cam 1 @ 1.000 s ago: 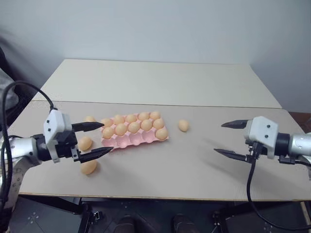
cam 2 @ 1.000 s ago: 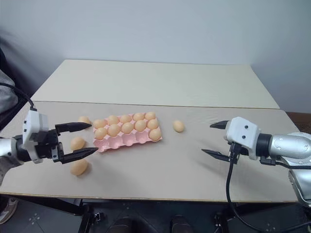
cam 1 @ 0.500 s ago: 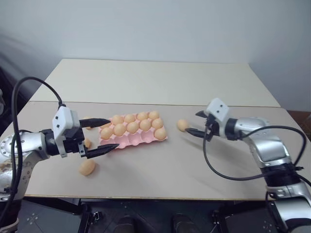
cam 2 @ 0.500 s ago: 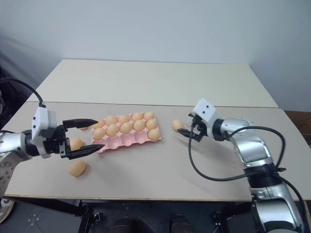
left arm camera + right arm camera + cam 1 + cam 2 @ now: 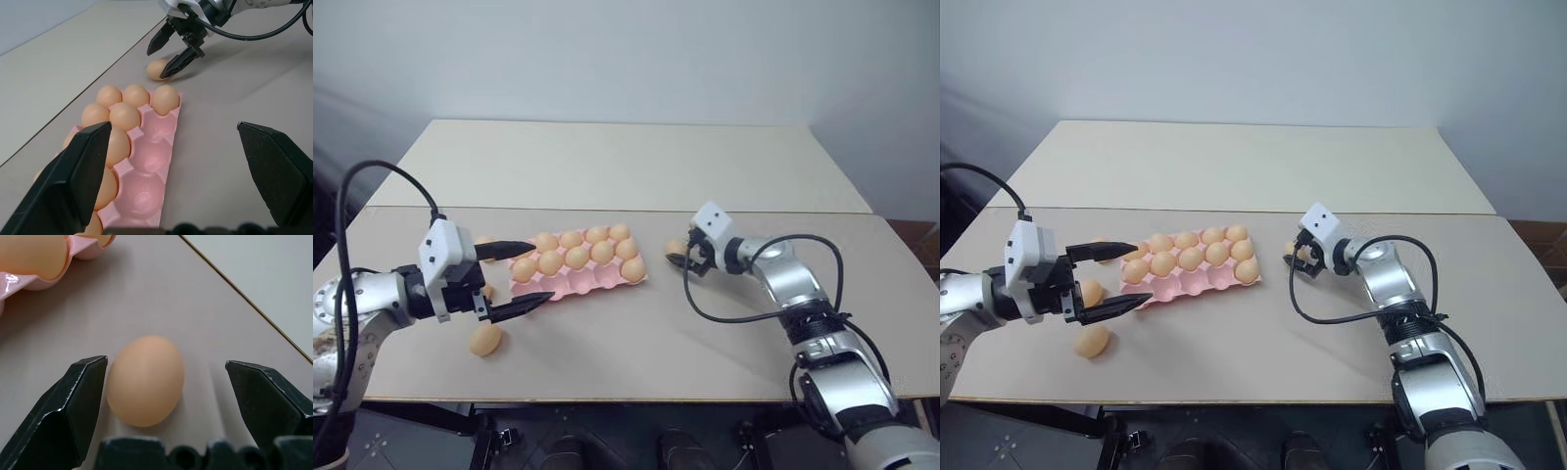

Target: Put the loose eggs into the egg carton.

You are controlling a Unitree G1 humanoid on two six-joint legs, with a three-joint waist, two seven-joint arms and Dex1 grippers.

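Observation:
The robot's right gripper should close on the loose egg now: its fingers reach down on either side of the egg, so it would hold it.
The pink egg carton lies left of the table's middle. Its two far rows hold eggs and its near row of cups is bare but for one egg at the right end. One loose egg rests on the table just right of the carton. My right gripper is open, with a finger on each side of this egg and not closed on it. My left gripper hangs open and empty over the carton's left end. Another loose egg lies near the front edge. Two others sit partly hidden behind the left gripper.
A second, paler table adjoins the far side along a seam. My right arm's black cable loops low over the tabletop in front of that arm. A plain wall stands behind.
My right arm has swung forward and to the left, lowering its open gripper around the egg beside the carton. The left gripper has moved a little to the right, still open.

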